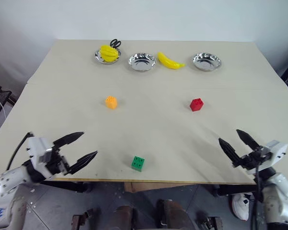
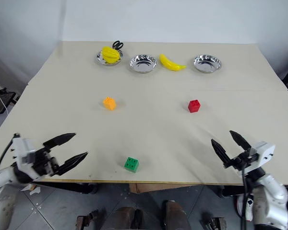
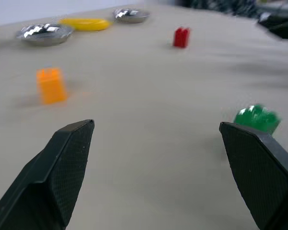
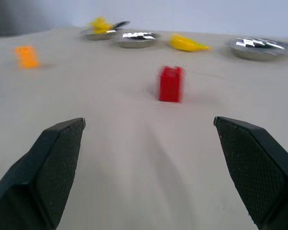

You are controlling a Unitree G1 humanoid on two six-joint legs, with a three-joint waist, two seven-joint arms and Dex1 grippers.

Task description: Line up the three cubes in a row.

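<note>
My right gripper is to pick up the red cube by its studded body [image 1: 196, 105] [image 4: 170, 85] next, so that the three cubes get lined up in a row.
Three small studded cubes lie apart on the beige table [image 1: 149, 129]. The orange cube [image 1: 111, 102] sits left of centre, the red cube [image 1: 196, 104] right of centre, and the green cube [image 1: 138, 163] close to the front edge. My left gripper [image 1: 82, 148] hovers open over the front left edge, left of the green cube, nothing between its fingers. My right gripper [image 1: 236, 142] stands open at the front right, well short of the red cube [image 4: 170, 84]. In the left wrist view the green cube [image 3: 257, 118] shows beside one fingertip.
Along the far edge stand three steel bowls: the left bowl [image 1: 99, 58] holding a yellow banana bunch [image 1: 109, 52] with black scissors [image 1: 115, 43] behind it, a middle bowl [image 1: 142, 62] and a right bowl [image 1: 206, 62]. A single banana [image 1: 169, 61] lies between the last two.
</note>
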